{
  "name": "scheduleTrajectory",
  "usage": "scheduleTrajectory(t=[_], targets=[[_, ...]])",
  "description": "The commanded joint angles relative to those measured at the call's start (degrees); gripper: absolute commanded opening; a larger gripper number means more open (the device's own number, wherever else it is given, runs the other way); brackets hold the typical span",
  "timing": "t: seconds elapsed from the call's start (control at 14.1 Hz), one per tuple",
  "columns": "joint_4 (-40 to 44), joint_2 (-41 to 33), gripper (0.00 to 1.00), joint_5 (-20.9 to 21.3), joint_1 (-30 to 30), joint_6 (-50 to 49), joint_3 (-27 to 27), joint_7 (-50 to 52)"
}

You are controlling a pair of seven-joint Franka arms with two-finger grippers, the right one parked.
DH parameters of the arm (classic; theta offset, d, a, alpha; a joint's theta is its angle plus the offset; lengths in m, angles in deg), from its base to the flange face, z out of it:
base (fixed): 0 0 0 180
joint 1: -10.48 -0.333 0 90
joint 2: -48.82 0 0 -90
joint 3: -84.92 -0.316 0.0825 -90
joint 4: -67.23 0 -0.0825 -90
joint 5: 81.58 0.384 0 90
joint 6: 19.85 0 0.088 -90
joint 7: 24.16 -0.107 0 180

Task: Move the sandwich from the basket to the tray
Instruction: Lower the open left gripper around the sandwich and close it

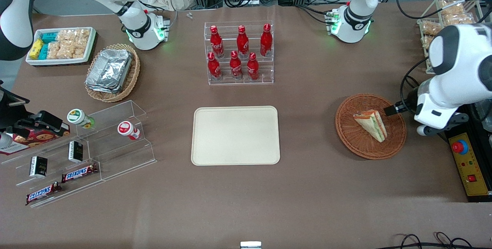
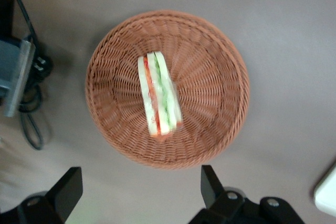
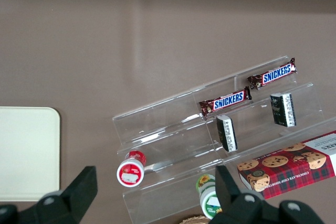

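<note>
The left gripper grips the sandwich by its narrow end [image 1: 364, 117] next, across its bread slices. Then the sandwich goes on the cream tray [image 1: 235, 135].
The sandwich [image 1: 371, 125] is a pale bread wedge with green, orange and red filling. It lies in the round reddish-brown wicker basket [image 1: 346, 133] toward the working arm's end of the table. My left gripper [image 1: 396, 108] hovers above the basket's rim at the arm's side, open and empty. In the left wrist view the sandwich [image 2: 159, 98] lies in the middle of the basket [image 2: 210, 77], and the gripper [image 2: 139, 190] has its fingers spread wide over bare table just outside the rim. The cream tray [image 1: 235, 135] lies empty at the table's middle.
A clear rack of red bottles [image 1: 240, 53] stands farther from the front camera than the tray. A yellow control box with a red button [image 1: 467, 164] lies beside the basket at the table's edge. Black cables [image 2: 31, 114] lie near the basket. An acrylic snack shelf [image 1: 84, 149] stands toward the parked arm's end.
</note>
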Motion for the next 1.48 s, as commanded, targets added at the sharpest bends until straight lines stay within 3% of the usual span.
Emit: scheduleTrajectory(t=[0.0,0.28,1.2,1.41], targets=[[-10.95,-3.22,1.00,1.16,0.05,10.62,0.30,10.35],[-16.07,-1.82,1.00,1.25,-0.21,17.58,0.21,16.96],[-19.51,4.77,1.00,1.34,-0.82,25.50,-0.23,17.33],[-19.51,6.70,0.99,3.79,-0.74,26.91,-0.14,17.24]])
